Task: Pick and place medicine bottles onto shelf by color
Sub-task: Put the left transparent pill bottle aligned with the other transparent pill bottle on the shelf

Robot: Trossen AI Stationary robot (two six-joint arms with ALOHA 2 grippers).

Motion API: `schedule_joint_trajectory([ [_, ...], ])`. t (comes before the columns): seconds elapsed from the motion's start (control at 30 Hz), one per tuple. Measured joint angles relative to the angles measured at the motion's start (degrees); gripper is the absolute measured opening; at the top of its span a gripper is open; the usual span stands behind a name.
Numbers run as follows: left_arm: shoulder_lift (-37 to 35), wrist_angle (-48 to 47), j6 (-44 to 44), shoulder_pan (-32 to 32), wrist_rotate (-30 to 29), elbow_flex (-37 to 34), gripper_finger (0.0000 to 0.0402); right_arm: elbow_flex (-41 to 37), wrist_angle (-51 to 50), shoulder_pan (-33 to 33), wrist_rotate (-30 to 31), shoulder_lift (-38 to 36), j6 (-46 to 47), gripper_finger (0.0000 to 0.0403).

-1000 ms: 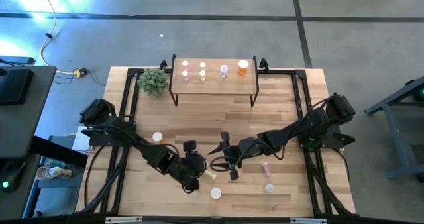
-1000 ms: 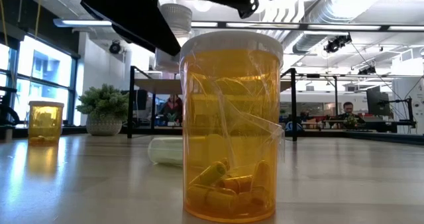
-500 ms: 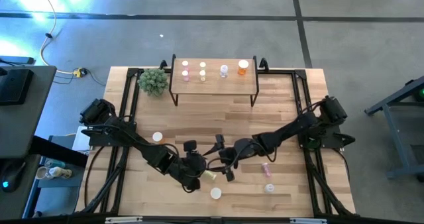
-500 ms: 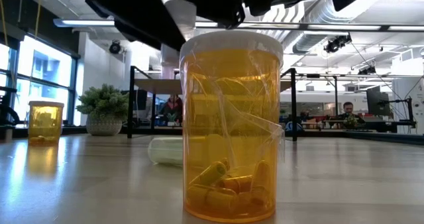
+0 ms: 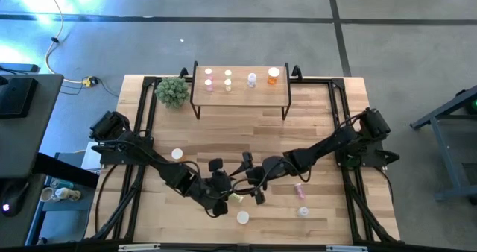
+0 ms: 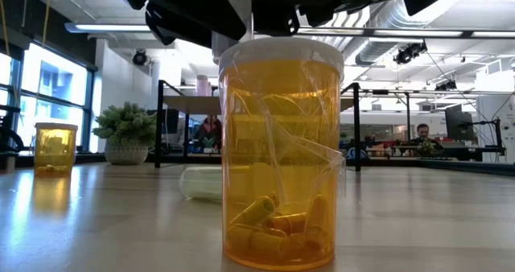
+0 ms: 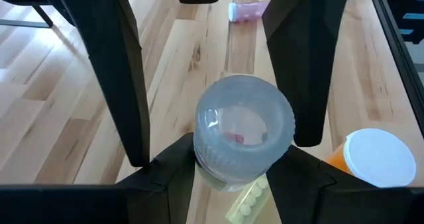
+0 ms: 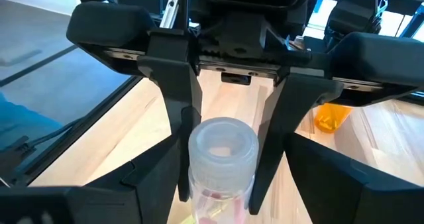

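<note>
My right fingers straddle the pale cap [image 8: 223,151] and should close.
A clear, pale medicine bottle [image 7: 244,128] with a pale cap is held up between my two grippers, cap up. My left gripper [image 5: 223,186] is shut on it. My right gripper [image 5: 250,179] faces it, open, its fingers [image 7: 126,85] standing on either side of the bottle [image 8: 222,151] without touching. Beneath them a yellow-green bottle [image 5: 235,198] lies on its side on the table. The shelf [image 5: 240,94] stands at the far edge with several bottles upright on it. My left gripper pinches the bottle's side just under the cap [image 7: 202,166] between its two fingers [image 7: 169,174]. The fingers slant down from the table's left. The bottle stands roughly upright in the hold, lifted above the table and over the lying yellow-green bottle.
An orange bottle [image 5: 243,217] stands near the front edge, right before the low camera [image 6: 282,151]. Another orange bottle [image 5: 177,153] stands at the left. A pink bottle [image 5: 299,189] and a pale one [image 5: 303,211] sit at the right. A potted plant [image 5: 173,92] is beside the shelf.
My right gripper has moved down and toward the table's left, up to my left gripper, so that its fingers now flank the held bottle. The bottle has moved up a little, and the things on the table have stayed where they were.
</note>
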Motion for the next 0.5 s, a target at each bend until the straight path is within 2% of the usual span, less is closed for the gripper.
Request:
schedule_joint_trajectory([
  [0.5, 0.0, 0.02, 0.15, 0.0, -0.18, 0.0, 0.0157, 0.0, -0.07, 0.02, -0.16, 0.0, -0.13, 0.0175],
])
